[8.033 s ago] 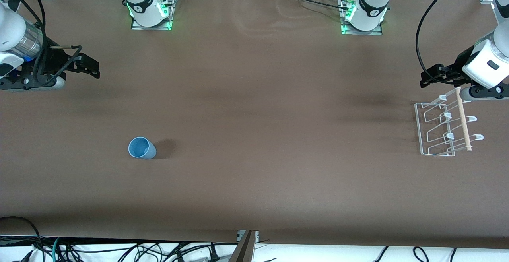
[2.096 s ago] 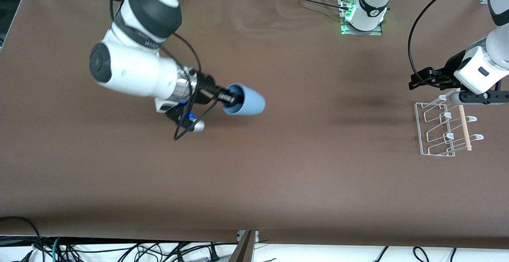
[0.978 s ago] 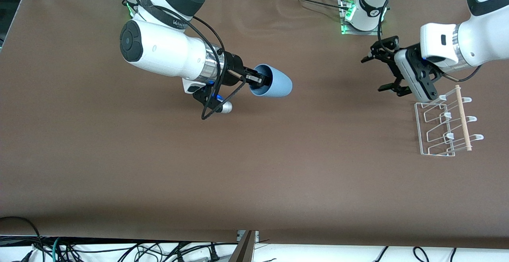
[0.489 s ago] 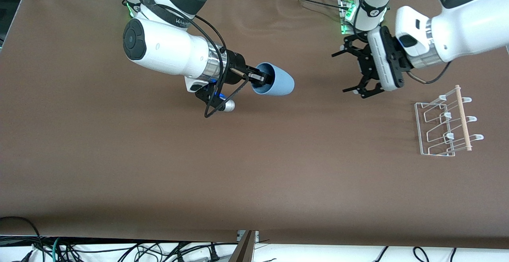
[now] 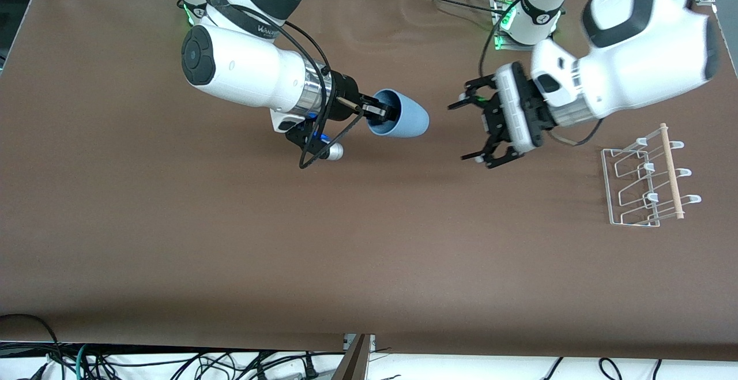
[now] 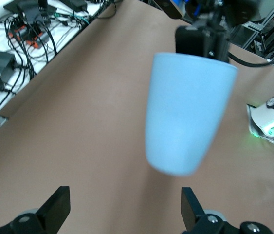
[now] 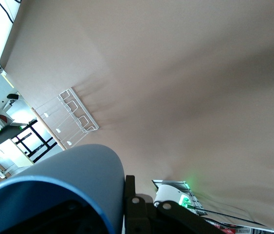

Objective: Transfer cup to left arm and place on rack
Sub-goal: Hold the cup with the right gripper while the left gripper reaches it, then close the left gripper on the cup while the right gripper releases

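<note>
The light-blue cup should be grabbed by its base [image 5: 418,121] with my left gripper next. The cup's rim then stays free to meet the white wire rack [image 5: 644,181].
My right gripper [image 5: 377,113] is shut on the rim of the light-blue cup [image 5: 403,121], one finger inside it. It holds the cup sideways above the middle of the table, base toward the left arm. The cup fills only the lower left of the right wrist view [image 7: 59,192]. My left gripper [image 5: 470,131] is open and faces the cup's base with a gap between them. In the left wrist view the cup [image 6: 188,112] hangs ahead of the spread fingertips [image 6: 191,209]. The white wire rack [image 5: 644,181] stands at the left arm's end of the table.
The brown table cloth [image 5: 369,241] is bare around the rack and under both arms. The arm bases [image 5: 527,19] stand along the table's edge farthest from the front camera. Cables hang off the edge nearest the front camera.
My left gripper has swung from beside the rack toward the cup, open. My right gripper, holding the cup, has moved far toward the left arm.
</note>
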### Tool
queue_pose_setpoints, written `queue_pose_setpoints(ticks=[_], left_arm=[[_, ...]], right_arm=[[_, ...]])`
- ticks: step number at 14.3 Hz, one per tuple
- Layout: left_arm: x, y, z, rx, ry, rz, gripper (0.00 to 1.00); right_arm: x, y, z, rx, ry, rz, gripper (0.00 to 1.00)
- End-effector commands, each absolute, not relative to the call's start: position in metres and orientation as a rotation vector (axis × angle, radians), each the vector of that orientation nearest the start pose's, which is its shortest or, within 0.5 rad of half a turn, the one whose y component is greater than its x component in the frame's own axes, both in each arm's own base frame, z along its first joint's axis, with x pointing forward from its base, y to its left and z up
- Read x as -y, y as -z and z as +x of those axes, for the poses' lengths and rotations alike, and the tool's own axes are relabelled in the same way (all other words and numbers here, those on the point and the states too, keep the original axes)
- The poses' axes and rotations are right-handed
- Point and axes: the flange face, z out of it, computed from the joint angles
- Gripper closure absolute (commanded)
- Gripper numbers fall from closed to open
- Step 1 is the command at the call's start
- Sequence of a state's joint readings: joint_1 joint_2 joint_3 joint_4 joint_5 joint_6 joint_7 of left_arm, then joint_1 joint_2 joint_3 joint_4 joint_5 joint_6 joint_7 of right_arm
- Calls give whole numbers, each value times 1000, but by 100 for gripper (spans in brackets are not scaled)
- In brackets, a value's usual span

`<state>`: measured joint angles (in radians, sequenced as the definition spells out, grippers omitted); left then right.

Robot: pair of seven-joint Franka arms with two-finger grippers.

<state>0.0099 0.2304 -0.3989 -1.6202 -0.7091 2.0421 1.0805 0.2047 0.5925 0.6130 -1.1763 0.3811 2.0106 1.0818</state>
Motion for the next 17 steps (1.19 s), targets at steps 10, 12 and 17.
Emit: queue_pose_setpoints(ticks=[10,12,17], left_arm=[[334,-532,569,1408,-656,1938,0],[334,-529,568,1410,-650,1939,1],[339,-523,562,1427,-635,1930,73]], right_arm=[[-461,-545,576,-634,-450,-2312,100],[-461,-545,577,-636,-449,-2312,100],[-461,-545,577,-636,-449,-2312,100]])
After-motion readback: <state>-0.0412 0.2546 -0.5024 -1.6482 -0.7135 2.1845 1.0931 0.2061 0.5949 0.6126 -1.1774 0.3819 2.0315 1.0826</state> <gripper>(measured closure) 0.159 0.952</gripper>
